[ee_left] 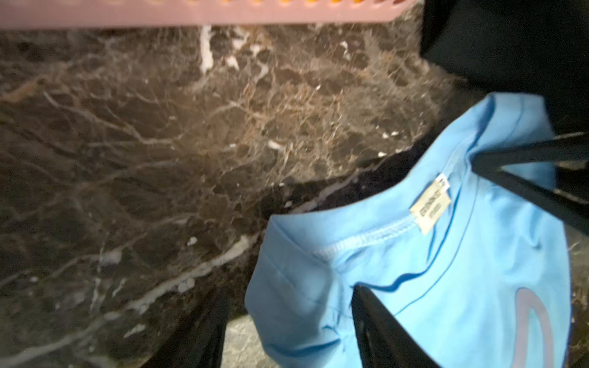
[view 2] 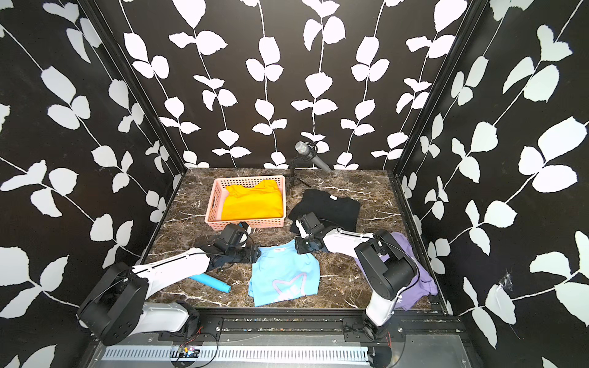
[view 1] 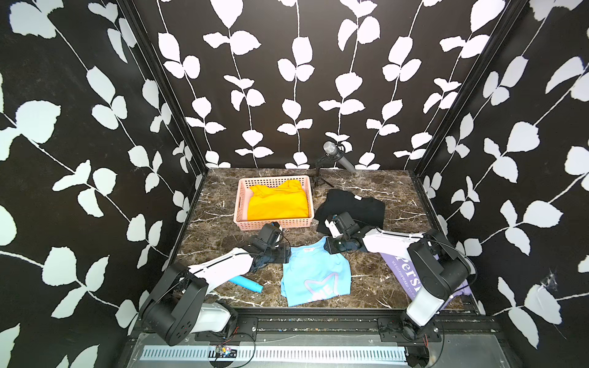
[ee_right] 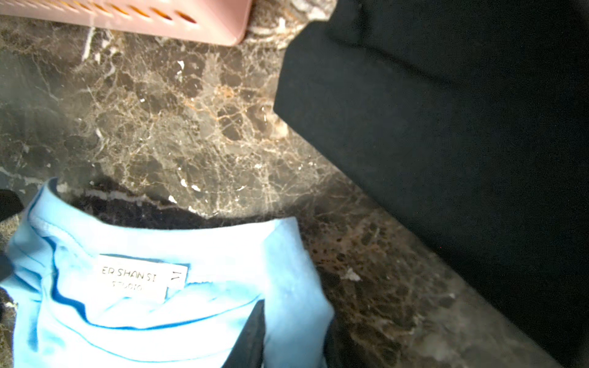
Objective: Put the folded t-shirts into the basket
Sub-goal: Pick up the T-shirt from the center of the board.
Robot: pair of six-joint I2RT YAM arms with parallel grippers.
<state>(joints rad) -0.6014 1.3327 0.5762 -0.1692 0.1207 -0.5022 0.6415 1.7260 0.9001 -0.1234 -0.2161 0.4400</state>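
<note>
The light blue t-shirt's free shoulder corner (view 1: 292,250) is opposite my right gripper, so my left gripper needs to grab it to lay the t-shirt folded in the basket (view 1: 248,224).
The pink basket (view 1: 248,224) (view 2: 220,224) stands at the back of the marble table with the yellow t-shirt (view 1: 277,200) (view 2: 251,200) inside it. The light blue t-shirt (view 1: 315,274) (view 2: 283,274) lies near the front, collar toward the basket. My left gripper (view 1: 288,251) (ee_left: 290,306) is open, its jaws straddling that shirt's left shoulder corner (ee_left: 446,270). My right gripper (view 1: 328,247) (ee_right: 296,318) is shut on the right shoulder corner (ee_right: 159,318). The black t-shirt (view 1: 360,204) (ee_right: 446,111) lies right of the basket. The lavender t-shirt (view 1: 401,267) (view 2: 420,274) is partly hidden under the right arm.
A light blue tube (view 1: 247,283) (view 2: 210,282) lies under the left arm near the front edge. A microphone (view 1: 331,149) on a small tripod (view 1: 318,178) stands at the back, just right of the basket. Patterned walls close in three sides of the table.
</note>
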